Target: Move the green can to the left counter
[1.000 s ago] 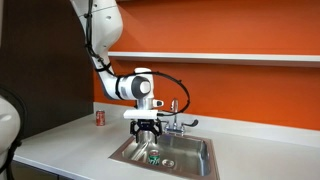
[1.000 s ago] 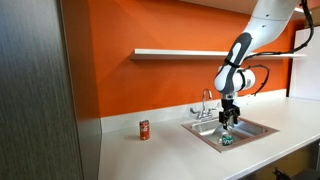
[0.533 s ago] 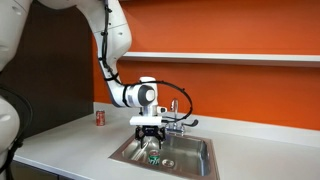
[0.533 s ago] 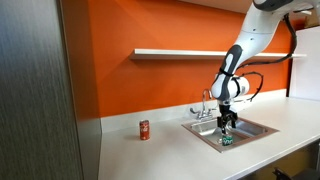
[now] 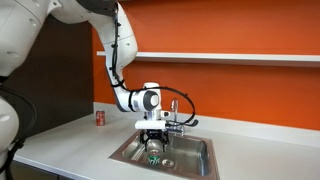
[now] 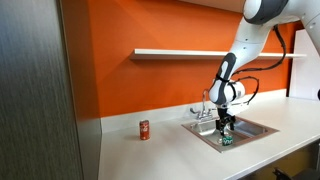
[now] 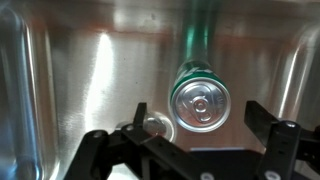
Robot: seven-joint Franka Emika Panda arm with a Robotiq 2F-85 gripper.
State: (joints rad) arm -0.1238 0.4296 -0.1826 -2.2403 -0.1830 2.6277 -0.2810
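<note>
My fingers are above the green can (image 5: 154, 160) (image 7: 200, 100), which is low in the basin. My gripper should go lower before it closes, because it would miss the can if it closed now.
The green can (image 7: 200, 100) stands upright in the steel sink, its silvery top facing the wrist camera. It also shows as a small green shape low in the basin in both exterior views (image 5: 153, 156) (image 6: 226, 140). My gripper (image 7: 198, 118) is open, right above the can, with one finger on each side of it and a gap to both. In the exterior views the gripper (image 5: 154, 140) (image 6: 227, 127) hangs low over the basin. The left counter (image 5: 70, 150) (image 6: 160, 155) is the light grey stretch beside the sink.
A small red can (image 5: 99, 118) (image 6: 144, 130) stands on the left counter near the orange wall. The faucet (image 5: 176, 122) rises at the back of the sink (image 5: 195, 165). A shelf (image 6: 190, 52) runs along the wall. The drain (image 7: 155, 124) lies beside the can.
The gripper has moved down into the sink basin toward the green can and shifted slightly sideways. The can has not moved.
</note>
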